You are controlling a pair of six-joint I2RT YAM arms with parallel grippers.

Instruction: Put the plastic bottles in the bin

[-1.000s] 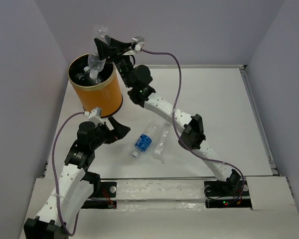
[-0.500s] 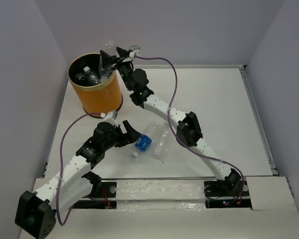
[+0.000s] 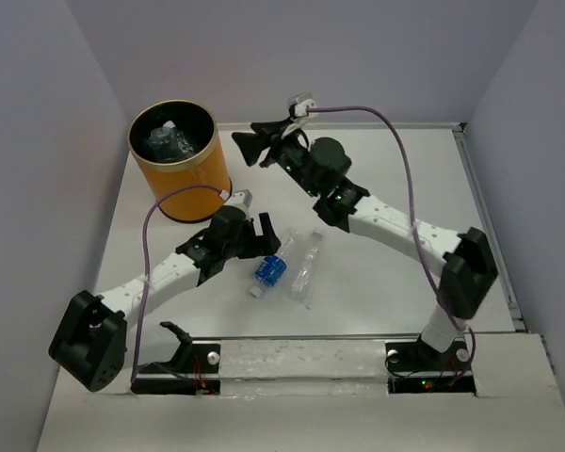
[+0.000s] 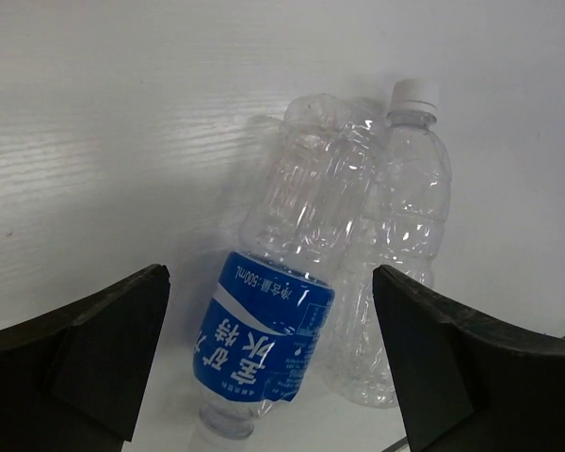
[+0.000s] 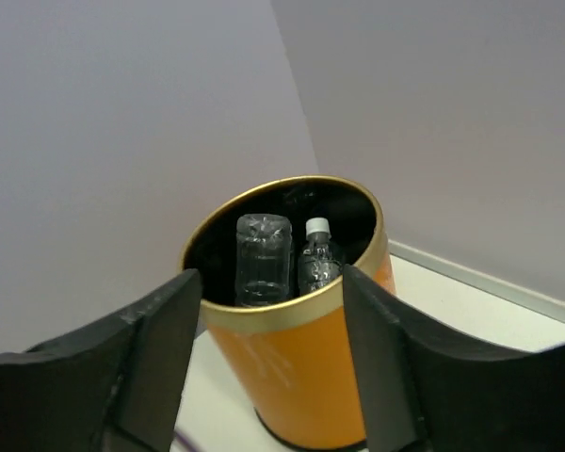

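My left gripper moves lower next, before it closes on the blue-label bottle (image 3: 271, 268) (image 4: 264, 344). Its fingers are still above the bottle between them, so closing now would miss.
The orange-yellow bin (image 3: 190, 185) stands at the far left and holds several clear bottles (image 3: 169, 139). The right wrist view shows two of them standing in it, one upside down (image 5: 262, 259) and one white-capped (image 5: 318, 256). My right gripper (image 3: 249, 145) is open and empty, just right of the bin (image 5: 306, 377) and above rim height. A blue-label bottle (image 3: 271, 268) and a clear bottle (image 3: 307, 268) lie side by side on the table. My left gripper (image 3: 266, 241) is open just above the blue-label bottle (image 4: 264, 344), jaws either side of it, not touching; the clear bottle (image 4: 400, 235) lies next to it.
The white table (image 3: 405, 188) is walled by grey panels at the left, back and right, with a raised rail (image 3: 485, 217) along its right edge. The bin sits close to the left wall. Purple cables loop over both arms.
My right gripper has let its bottle go into the bin and drawn back to the right, open. My left arm has reached out right, bringing its open gripper over the blue-label bottle.
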